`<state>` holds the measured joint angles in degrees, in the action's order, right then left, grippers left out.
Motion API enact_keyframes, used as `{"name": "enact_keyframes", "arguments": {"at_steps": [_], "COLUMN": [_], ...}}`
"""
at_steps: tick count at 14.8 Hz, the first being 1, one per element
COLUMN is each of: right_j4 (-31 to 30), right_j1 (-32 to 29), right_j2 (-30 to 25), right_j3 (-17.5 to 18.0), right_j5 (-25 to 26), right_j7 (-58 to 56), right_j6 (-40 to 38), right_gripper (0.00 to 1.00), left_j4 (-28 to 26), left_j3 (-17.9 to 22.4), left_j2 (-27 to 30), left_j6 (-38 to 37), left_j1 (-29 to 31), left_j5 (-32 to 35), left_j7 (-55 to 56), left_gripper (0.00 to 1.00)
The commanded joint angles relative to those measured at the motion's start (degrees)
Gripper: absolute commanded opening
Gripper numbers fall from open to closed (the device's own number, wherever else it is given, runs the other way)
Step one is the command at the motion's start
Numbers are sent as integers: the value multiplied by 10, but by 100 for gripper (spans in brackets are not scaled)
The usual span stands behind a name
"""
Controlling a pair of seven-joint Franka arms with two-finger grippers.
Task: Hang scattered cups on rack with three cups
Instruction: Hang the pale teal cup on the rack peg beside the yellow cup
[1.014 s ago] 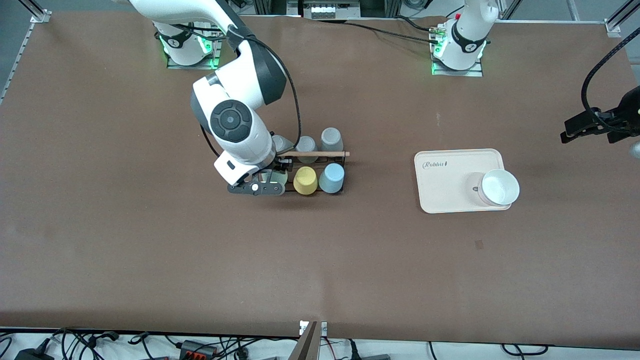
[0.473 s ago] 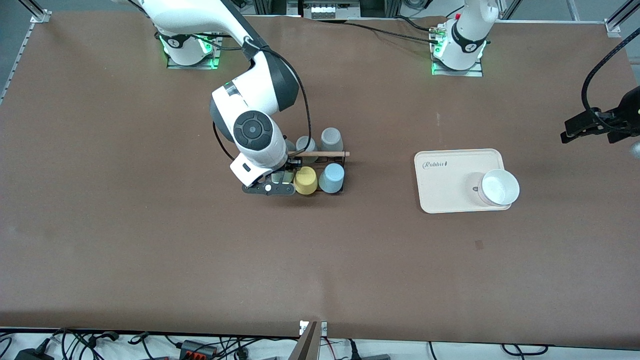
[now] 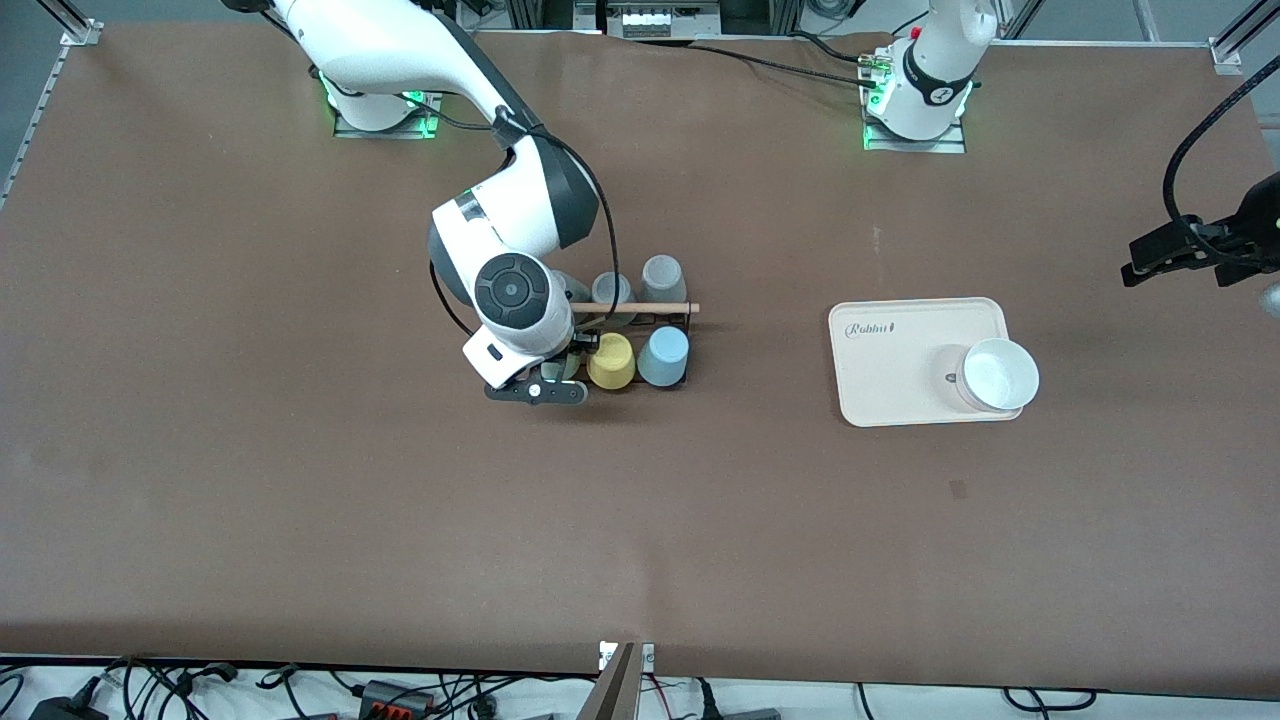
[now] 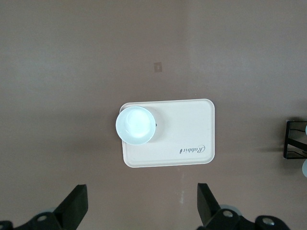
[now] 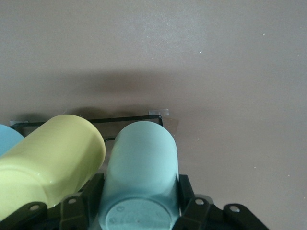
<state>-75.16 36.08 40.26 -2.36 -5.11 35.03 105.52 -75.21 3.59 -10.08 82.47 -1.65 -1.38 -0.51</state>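
Observation:
My right gripper should open now, because the far end of the mint cup reaches the rack's black frame, and the cup would hang.
My right gripper (image 3: 556,368) (image 5: 139,197) is shut on the pale mint green cup (image 5: 141,160), held upside down at the rack's end toward the right arm, close beside the yellow cup (image 3: 611,360) (image 5: 53,158). Only a sliver of the mint cup (image 3: 569,363) shows in the front view. The light blue cup (image 3: 663,356) (image 5: 6,137) sits upside down on the rack (image 3: 640,308) (image 5: 129,118) beside the yellow one. My left gripper (image 3: 1185,255) (image 4: 141,203) waits, open and empty, high over the table's left-arm end.
Grey cups (image 3: 662,275) (image 3: 611,288) sit on the rack's row farther from the front camera. A beige tray (image 3: 900,345) (image 4: 187,139) with a white bowl (image 3: 997,375) (image 4: 136,125) lies toward the left arm's end. The rack's end (image 4: 293,140) shows in the left wrist view.
My right gripper has carried the mint cup along the rack toward the yellow cup and lower. The left arm has not moved.

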Motion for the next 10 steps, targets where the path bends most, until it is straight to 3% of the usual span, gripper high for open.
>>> {"name": "enact_keyframes", "arguments": {"at_steps": [1, 8, 9, 10], "right_j4": [21, 21, 19, 19], "right_j1": [0, -8, -8, -9], "right_j2": [13, 13, 13, 13], "right_j3": [1, 1, 1, 1], "right_j5": [-5, -37, -37, -37], "right_j7": [9, 7, 7, 8], "right_j6": [-2, -2, -3, -3], "right_gripper": [30, 30, 34, 81], "left_j4": [13, 13, 13, 14], "left_j3": [4, 4, 5, 5], "left_j2": [-5, -6, -8, -9], "left_j6": [-5, -4, -4, -4], "left_j1": [-1, 0, 0, 1], "left_j5": [-3, -3, -3, -3], "left_j7": [-6, -6, -6, -6], "left_gripper": [100, 100, 100, 100]}}
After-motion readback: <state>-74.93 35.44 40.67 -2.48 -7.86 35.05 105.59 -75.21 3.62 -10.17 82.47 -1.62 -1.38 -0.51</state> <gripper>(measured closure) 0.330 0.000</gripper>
